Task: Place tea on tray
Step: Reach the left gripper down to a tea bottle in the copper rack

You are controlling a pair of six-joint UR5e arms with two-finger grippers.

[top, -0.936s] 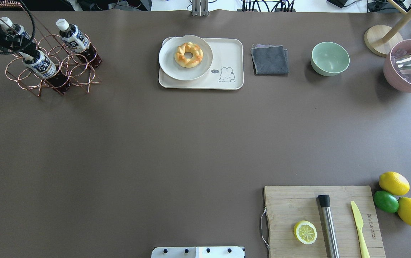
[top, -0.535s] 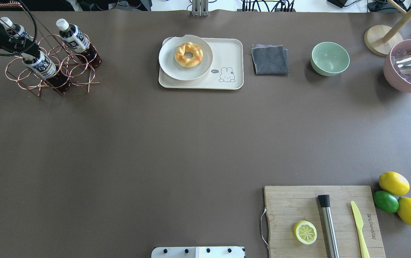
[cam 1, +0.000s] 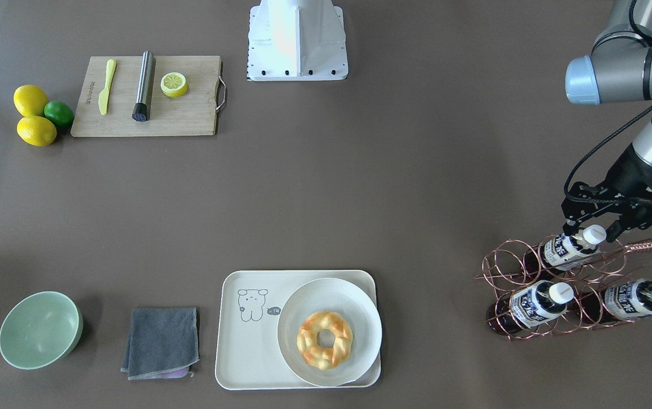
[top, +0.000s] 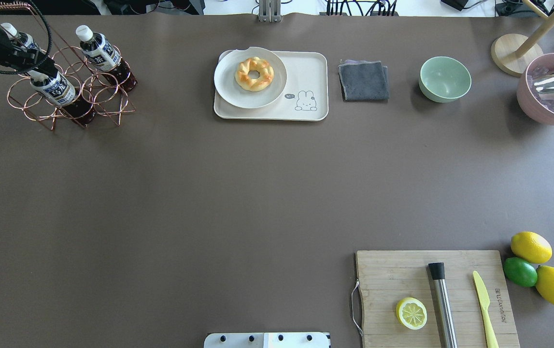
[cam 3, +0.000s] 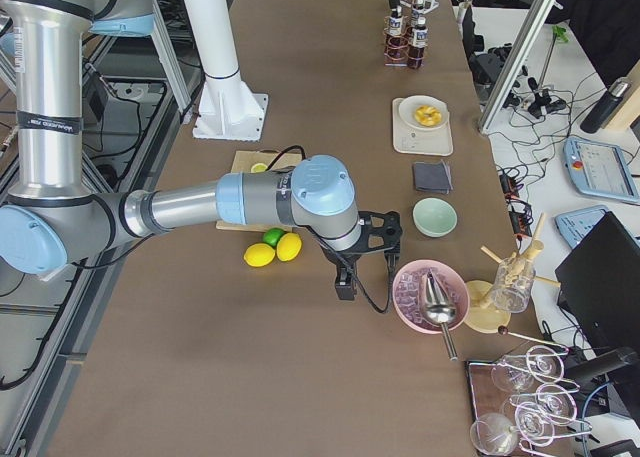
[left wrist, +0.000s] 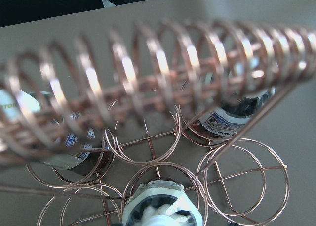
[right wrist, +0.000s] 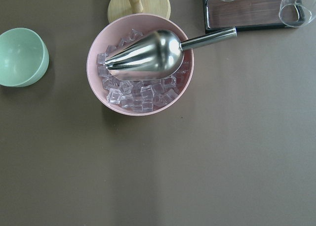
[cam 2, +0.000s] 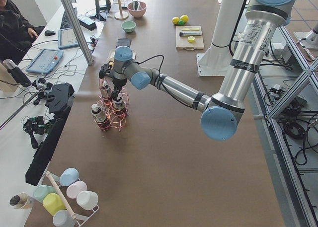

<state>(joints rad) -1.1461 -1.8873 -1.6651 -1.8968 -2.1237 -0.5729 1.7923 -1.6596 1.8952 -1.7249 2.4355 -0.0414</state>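
The robot's left gripper should next lift the front bottle by its white cap, as copper wire rings close around the front bottle's body.
Three tea bottles stand upright in a copper wire rack at the far left: one at the front, one to its right and one behind. My left gripper is open, with a finger on each side of the front bottle's white cap, which shows at the bottom of the left wrist view. The cream tray is at the far middle. My right gripper hovers near the pink ice bowl; I cannot tell whether it is open or shut.
A white plate with a doughnut covers the tray's left part. A grey cloth, a green bowl and the pink ice bowl stand to the right. A cutting board and lemons lie at the near right.
My left gripper has shifted only slightly around the front bottle's cap. The bottles are still in the rack.
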